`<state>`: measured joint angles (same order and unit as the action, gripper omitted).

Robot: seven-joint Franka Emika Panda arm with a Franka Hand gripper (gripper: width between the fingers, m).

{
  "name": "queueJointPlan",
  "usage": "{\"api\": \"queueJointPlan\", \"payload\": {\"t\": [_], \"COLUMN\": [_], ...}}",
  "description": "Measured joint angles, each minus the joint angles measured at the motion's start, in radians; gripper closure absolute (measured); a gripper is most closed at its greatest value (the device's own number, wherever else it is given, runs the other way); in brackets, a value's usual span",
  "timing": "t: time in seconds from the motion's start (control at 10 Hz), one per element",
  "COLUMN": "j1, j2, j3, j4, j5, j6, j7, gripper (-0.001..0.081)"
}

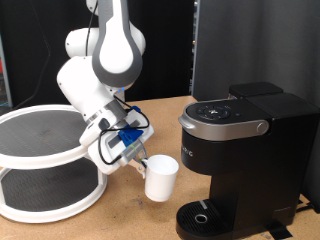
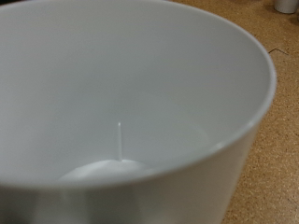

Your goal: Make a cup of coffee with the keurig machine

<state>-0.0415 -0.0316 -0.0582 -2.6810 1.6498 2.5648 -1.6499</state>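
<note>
My gripper should move the cup over to the drip tray [image 1: 203, 217] before it opens. The cup's base is still short of it in the exterior view, so the cup would miss if I let go now.
The white cup [image 1: 161, 178] hangs upright in the air just to the exterior view's left of the keurig machine [image 1: 243, 150], above and to the left of its circular drip tray [image 1: 203, 217]. My gripper [image 1: 143, 161] is at the cup's handle side and seems shut on the cup's handle or rim. In the wrist view the cup [image 2: 131, 112] fills the picture from above and its inside is empty; my fingers do not show there. The machine is black with a silver-grey lid handle [image 1: 228, 127], and its lid is down.
A white two-tier round stand [image 1: 45, 160] with dark shelves stands at the exterior view's left. The tabletop [image 1: 130, 222] is brown cork-like board. A small white object [image 2: 288, 6] sits on the board at the wrist view's corner. A dark panel stands behind the machine.
</note>
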Motion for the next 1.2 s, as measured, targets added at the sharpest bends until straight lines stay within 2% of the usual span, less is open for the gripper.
{"api": "queueJointPlan", "payload": {"t": [0.3,0.7,1.2], "j1": [0.006,0.017,0.030], "j2": [0.057,0.106,0.130], "j3": [0.034,0.074,0.124], "j4": [0.050,0.103,0.122], "j5": [0.054,0.177,0.294], "j6": [0.004,0.004,-0.002], "j7": [-0.012,-0.102,-0.193], "gripper": [0.0734,0.0734,0.0734]}}
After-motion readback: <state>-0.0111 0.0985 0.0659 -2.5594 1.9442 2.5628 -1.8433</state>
